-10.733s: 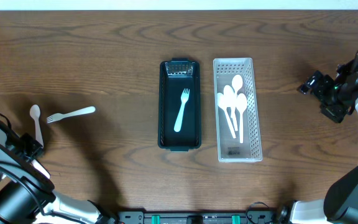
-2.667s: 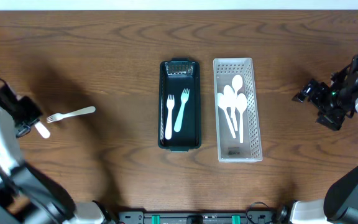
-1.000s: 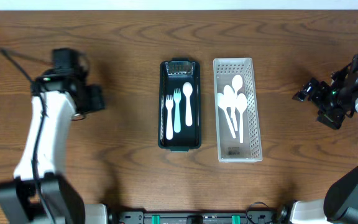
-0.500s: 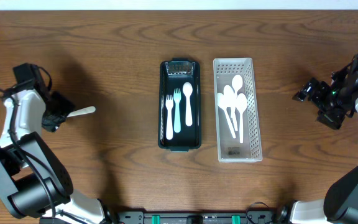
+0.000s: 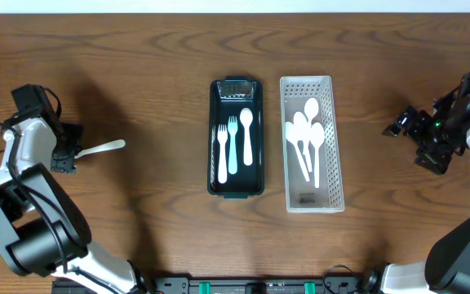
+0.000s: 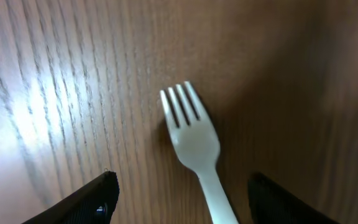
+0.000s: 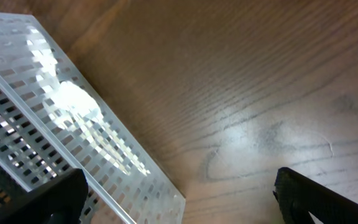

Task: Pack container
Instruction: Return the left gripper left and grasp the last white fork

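Observation:
My left gripper's straddling fingers stop above its handle (image 5: 93, 150) (image 6: 218, 200), so it is too early to close on the white plastic fork, and the gripper comes down first.
A white plastic fork (image 5: 104, 149) lies on the wooden table at the left; it also shows in the left wrist view (image 6: 194, 149), tines pointing away. My left gripper (image 5: 65, 153) is open, its fingers (image 6: 182, 208) straddling the fork's handle just above the table. The dark green container (image 5: 214, 139) in the middle holds two forks (image 5: 228, 149) and a spoon (image 5: 247, 135). The white perforated basket (image 5: 335, 139) beside it holds several white spoons (image 5: 304, 139). My right gripper (image 5: 406, 124) is open and empty at the far right; its view shows the basket's corner (image 7: 73, 124).
The basket stands directly right of the green container with a narrow gap. The left arm's cable trails off the left edge. Bare wooden table surrounds everything.
My left gripper came back from the container to the left and settled over the fork's tine end. A fork and a spoon were added to the green container. The right arm stayed put.

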Available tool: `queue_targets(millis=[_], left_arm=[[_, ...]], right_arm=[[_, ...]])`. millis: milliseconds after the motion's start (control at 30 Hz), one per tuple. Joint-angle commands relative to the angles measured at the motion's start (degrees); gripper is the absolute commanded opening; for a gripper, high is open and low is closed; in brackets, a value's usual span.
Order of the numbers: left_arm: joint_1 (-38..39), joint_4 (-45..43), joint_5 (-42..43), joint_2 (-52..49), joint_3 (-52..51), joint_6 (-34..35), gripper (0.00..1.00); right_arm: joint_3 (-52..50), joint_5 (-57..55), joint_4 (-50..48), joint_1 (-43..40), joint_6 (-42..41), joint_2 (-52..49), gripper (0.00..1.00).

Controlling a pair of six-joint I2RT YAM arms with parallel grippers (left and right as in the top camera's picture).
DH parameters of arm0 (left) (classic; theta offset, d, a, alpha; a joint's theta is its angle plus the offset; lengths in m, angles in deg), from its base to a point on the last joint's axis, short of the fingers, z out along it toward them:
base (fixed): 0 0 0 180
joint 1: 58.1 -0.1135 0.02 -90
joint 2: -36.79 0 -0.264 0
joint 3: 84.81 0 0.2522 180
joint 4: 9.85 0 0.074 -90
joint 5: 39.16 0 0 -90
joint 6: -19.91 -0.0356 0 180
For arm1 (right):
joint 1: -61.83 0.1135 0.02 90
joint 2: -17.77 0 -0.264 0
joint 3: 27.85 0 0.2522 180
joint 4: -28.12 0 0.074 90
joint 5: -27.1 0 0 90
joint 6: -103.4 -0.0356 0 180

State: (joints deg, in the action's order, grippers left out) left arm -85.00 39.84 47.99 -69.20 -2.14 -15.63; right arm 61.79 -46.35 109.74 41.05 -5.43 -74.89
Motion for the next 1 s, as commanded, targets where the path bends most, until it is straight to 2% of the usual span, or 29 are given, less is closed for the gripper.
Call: queue_targets(millis=[0, 100, 767, 900, 967], left_arm=[[-0.4, -0.4, -0.9, -2.1, -0.1, 5.3, 0.70], [-0.4, -1.8, -0.8, -2.5, -0.1, 7.2, 0.70], [-0.4, -5.9, -1.3, -5.3, -0.1, 7.3, 0.68], [-0.4, -6.3, -1.3, -5.3, -0.1, 7.3, 0.56], [-0.4, -6.3, -1.3, -5.3, -0.1, 7.3, 0.55]], right_arm=[[-0.3, 0.4, 0.5, -0.2, 0.5, -0.2, 0.99], [-0.3, 0.4, 0.8, -0.2, 0.5, -0.2, 0.99], [-0.3, 0.4, 1.9, -0.2, 0.5, -0.2, 0.99], [-0.3, 0.4, 2.2, -0.2, 0.5, -0.2, 0.99], [-0.3, 0.4, 2.4, -0.2, 0.5, -0.2, 0.99]])
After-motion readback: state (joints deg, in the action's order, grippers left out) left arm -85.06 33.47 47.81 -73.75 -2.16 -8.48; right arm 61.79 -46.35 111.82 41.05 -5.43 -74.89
